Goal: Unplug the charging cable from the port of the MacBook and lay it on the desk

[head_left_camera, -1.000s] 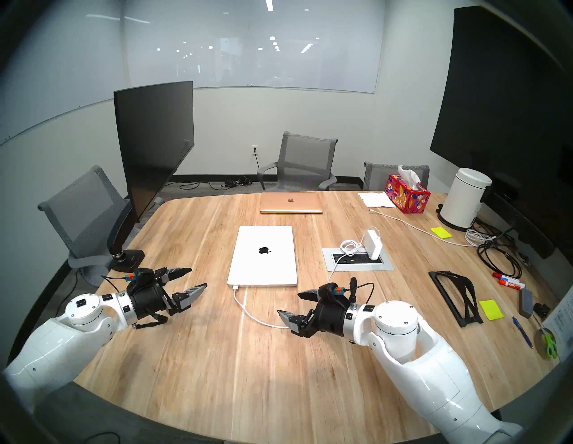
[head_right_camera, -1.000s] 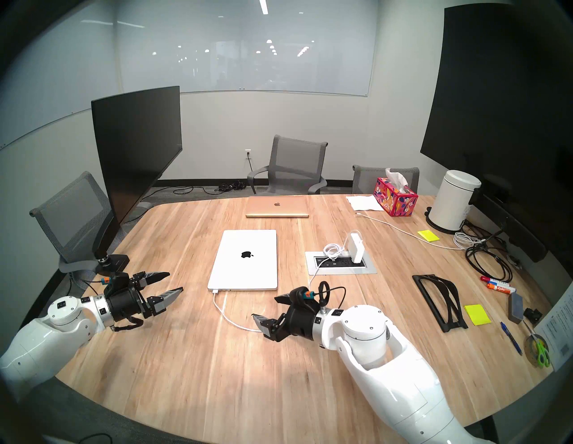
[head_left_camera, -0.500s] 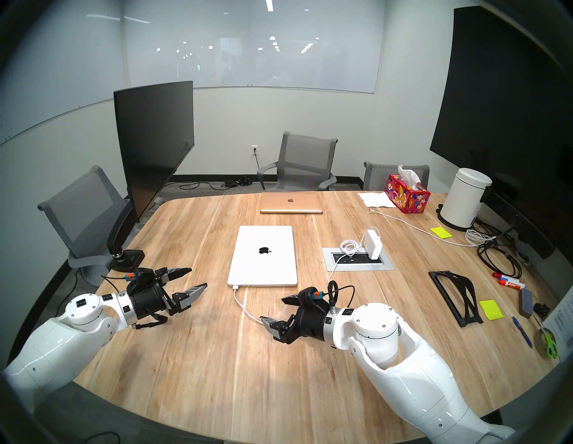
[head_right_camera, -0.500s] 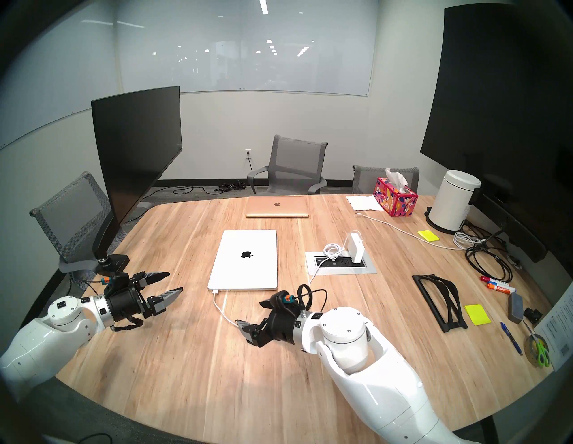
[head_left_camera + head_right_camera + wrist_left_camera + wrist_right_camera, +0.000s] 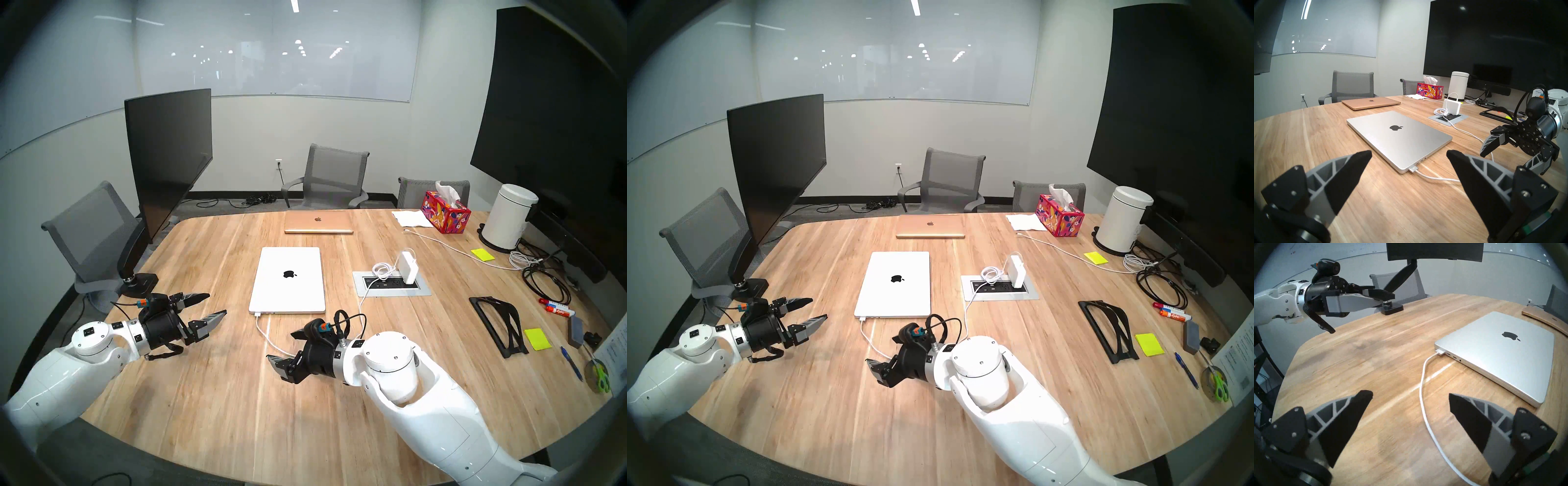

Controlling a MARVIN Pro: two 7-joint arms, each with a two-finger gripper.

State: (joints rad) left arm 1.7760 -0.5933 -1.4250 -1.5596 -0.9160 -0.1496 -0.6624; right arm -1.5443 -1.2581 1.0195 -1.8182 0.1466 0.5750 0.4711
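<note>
Next, my right gripper grabs the charging cable's white cord close to the connector (image 5: 258,314), to unplug it from the MacBook's port.
The silver MacBook (image 5: 288,278) lies closed on the wood-grain desk (image 5: 220,390). The charging cable's connector (image 5: 258,314) sits in the port at the MacBook's near left corner, and it also shows in the right wrist view (image 5: 1440,351). Its white cord (image 5: 264,336) loops over the desk, passes under my right arm and runs to the white power brick (image 5: 407,266). My right gripper (image 5: 280,346) is open and empty, just above the desk, with the cord (image 5: 1422,387) lying between its fingers. My left gripper (image 5: 217,303) is open and empty, left of the MacBook.
A gold laptop (image 5: 319,222) lies at the desk's far edge. The silver outlet panel (image 5: 420,291) is right of the MacBook. A monitor on an arm (image 5: 168,152) stands at the left. A tissue box (image 5: 444,212), a white canister (image 5: 509,219), a longer white cable (image 5: 458,251) and a black stand (image 5: 498,322) lie on the right.
My right gripper has moved left and a little nearer along the desk, up to the cable's loop. My left arm, the MacBook and the cable have not moved.
</note>
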